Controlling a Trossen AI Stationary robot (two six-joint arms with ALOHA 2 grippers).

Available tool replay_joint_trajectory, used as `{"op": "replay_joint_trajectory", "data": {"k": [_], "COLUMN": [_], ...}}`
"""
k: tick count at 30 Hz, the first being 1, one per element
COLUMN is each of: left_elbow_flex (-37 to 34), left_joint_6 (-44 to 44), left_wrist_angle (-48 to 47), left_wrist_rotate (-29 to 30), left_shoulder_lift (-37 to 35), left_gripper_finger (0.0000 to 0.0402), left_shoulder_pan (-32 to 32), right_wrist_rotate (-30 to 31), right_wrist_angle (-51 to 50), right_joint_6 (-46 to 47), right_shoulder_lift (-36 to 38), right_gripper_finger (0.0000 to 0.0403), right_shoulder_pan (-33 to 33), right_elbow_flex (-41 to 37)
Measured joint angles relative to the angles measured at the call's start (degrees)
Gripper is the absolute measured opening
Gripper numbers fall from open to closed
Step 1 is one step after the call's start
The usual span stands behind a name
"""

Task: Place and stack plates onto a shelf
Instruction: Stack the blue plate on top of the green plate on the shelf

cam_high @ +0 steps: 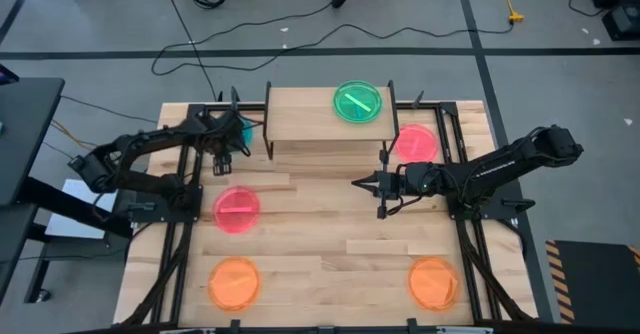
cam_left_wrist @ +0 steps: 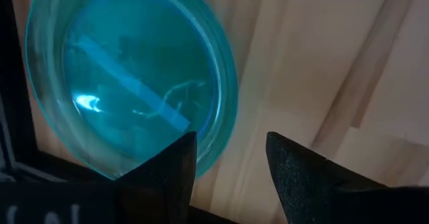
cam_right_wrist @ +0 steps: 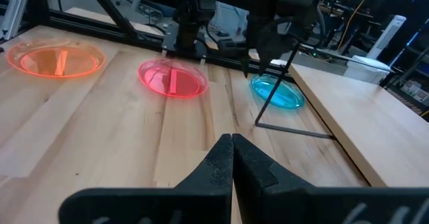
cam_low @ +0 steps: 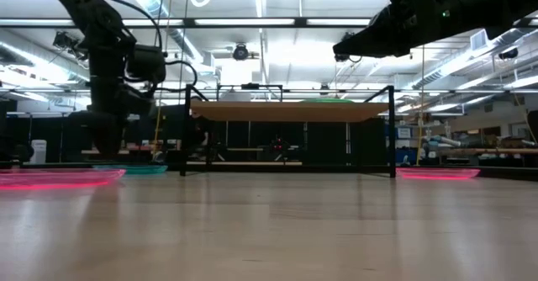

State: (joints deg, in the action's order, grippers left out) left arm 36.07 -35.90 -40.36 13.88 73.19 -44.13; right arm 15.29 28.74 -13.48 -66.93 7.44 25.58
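The robot needs to stack the teal plate on the shelf's green plate (cam_high: 357,102), so its left gripper will next grab the teal plate by its rim (cam_high: 251,134).
A teal plate (cam_high: 241,131) lies flat on the table at the shelf's left end; it also shows in the left wrist view (cam_left_wrist: 127,76) and the right wrist view (cam_right_wrist: 277,94). My left gripper (cam_left_wrist: 231,157) is open just above the plate's near rim, one finger over the plate and one over bare wood; I see no touch. A green plate (cam_high: 358,102) lies on the shelf (cam_high: 310,124). My right gripper (cam_right_wrist: 232,143) is shut and empty, above the table's middle (cam_high: 357,183), pointing left.
A pink-red plate (cam_high: 415,142) lies on the table by the shelf's right end, another (cam_high: 237,210) at mid left. Two orange plates (cam_high: 234,282) (cam_high: 433,282) lie near the front edge. The shelf's left half is bare. Black frame rails run along both table sides.
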Motion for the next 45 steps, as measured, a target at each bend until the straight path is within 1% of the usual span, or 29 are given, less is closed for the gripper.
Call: {"op": "replay_joint_trajectory", "data": {"k": [4,7,11,16,19,25,28,38,42,45], "left_elbow_flex": [0.0,0.0,0.0,0.1,0.4,0.4,0.4,0.4,0.4,0.4], "left_joint_6": [0.1,-0.5,-2.0,-3.9,-4.2,-4.4,-4.4,-4.1,-4.1,-4.2], "left_wrist_angle": [-0.1,0.0,1.4,4.0,4.0,4.7,4.9,6.2,6.7,7.1], "left_wrist_rotate": [-1.8,-2.0,-1.0,0.5,0.5,0.7,0.7,-0.4,-1.1,-0.4], "left_shoulder_lift": [0.2,1.6,4.4,6.0,6.7,6.7,6.7,6.9,9.1,10.5], "left_gripper_finger": [0.0187,0.0187,0.0187,0.0186,0.0174,0.0135,0.0125,0.0124,0.0124,0.0124], "left_shoulder_pan": [-1.7,-2.1,-2.1,-2.7,-2.7,-3.1,-3.3,-3.3,-2.6,-1.4], "right_wrist_rotate": [-0.2,-0.2,-0.4,-0.5,-0.5,-0.6,-1.4,-2.6,-2.7,-2.9], "right_wrist_angle": [0.0,0.2,0.4,0.4,0.4,0.4,0.6,1.7,1.7,1.7], "right_joint_6": [-0.2,-0.2,-0.2,-0.2,-0.4,-0.6,-0.6,-1.1,-1.1,-1.1], "right_shoulder_lift": [0.0,0.0,0.0,0.0,0.0,0.0,0.0,0.0,0.0,0.0], "right_gripper_finger": [0.0009,0.0009,0.0009,0.0009,0.0009,0.0009,0.0009,0.0009,0.0009,0.0009], "right_shoulder_pan": [0.0,0.0,0.0,0.0,0.0,0.0,0.0,0.0,0.0,0.0], "right_elbow_flex": [0.0,0.0,0.0,0.0,0.0,0.0,0.0,0.0,0.0,0.0]}}
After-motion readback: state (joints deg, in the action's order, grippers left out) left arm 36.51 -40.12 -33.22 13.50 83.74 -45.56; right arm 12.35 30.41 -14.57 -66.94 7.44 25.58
